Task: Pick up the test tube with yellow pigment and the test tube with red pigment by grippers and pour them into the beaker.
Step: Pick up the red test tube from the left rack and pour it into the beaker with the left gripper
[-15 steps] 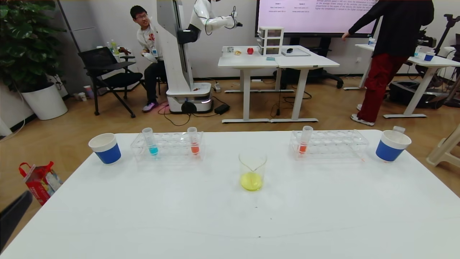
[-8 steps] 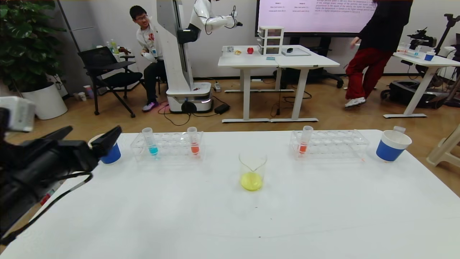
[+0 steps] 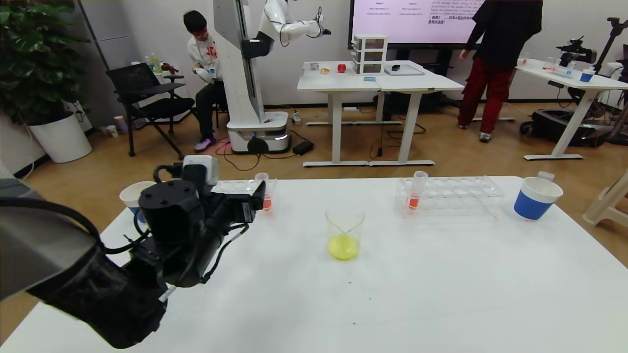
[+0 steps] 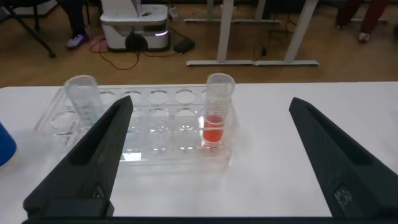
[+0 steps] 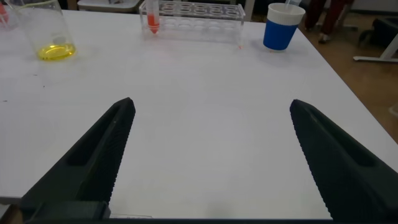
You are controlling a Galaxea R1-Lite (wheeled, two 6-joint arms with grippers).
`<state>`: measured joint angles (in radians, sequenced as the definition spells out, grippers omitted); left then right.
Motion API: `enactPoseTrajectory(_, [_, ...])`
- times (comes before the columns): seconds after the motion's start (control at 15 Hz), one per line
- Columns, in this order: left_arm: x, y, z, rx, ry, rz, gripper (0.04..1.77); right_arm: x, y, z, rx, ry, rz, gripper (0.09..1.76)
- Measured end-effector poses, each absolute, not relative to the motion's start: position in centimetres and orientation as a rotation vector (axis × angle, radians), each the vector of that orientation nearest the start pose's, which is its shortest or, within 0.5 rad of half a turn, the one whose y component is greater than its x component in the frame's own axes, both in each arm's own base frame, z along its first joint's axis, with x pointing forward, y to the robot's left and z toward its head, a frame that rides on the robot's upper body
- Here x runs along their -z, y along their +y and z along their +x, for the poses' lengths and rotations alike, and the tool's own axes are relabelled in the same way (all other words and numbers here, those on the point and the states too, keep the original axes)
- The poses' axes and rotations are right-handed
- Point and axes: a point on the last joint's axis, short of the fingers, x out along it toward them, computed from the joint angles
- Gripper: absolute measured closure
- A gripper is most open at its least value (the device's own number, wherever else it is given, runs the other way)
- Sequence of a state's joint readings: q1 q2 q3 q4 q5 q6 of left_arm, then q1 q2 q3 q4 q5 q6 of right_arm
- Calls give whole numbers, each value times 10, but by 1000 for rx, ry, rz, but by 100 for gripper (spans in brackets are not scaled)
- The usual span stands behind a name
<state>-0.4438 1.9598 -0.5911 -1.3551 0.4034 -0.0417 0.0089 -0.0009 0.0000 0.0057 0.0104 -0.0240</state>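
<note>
Next, my left gripper takes hold of the clear test tube's upper end [image 3: 262, 177], which stands above the rack [image 3: 235, 187] that surrounds its lower part.
The beaker [image 3: 345, 234] stands mid-table with yellow liquid in its bottom; it also shows in the right wrist view [image 5: 46, 34]. One test tube with red pigment [image 3: 263, 192] stands upright in the left rack, and its look-alike [image 3: 417, 190] stands in the right rack. My left gripper [image 3: 252, 203] is open just in front of the left rack. In its wrist view the fingers straddle the line to that red tube [image 4: 216, 112] without touching it. My right gripper [image 5: 211, 102] is open over bare table, out of the head view. The test tube with blue pigment is hidden in the head view, behind my left gripper.
Clear racks stand at the left [image 4: 143, 124] and right [image 3: 456, 196]. Another clear tube [image 4: 84, 102] stands at the left rack's far end, partly behind a finger. Blue-and-white paper cups sit at the left [image 3: 132, 196] and right [image 3: 536, 197] corners. My left arm covers the table's near-left part.
My left arm has swung in from the left edge across the table to the left rack, and it now hides the blue tube in the head view. The tubes and beaker have not moved.
</note>
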Motion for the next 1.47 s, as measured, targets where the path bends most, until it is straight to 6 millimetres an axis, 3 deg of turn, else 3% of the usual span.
enactPoseTrajectory(0.2, [-99,-146,309,57,41,-23,6,-75,0,-23,-19,4,-24,11])
enactPoseTrajectory(0.47, [-86,-153,329,53,40,-25,6,-75,0,-23,-19,4,-24,11])
enactPoseTrajectory(1.0, [-68,-160,392,28,-39,-21,6,-75,0,-23,-19,4,-24,11])
enactPoseTrajectory(1.47, [-59,-165,407,30,-51,-23,6,-75,0,-23,-19,4,-24,11])
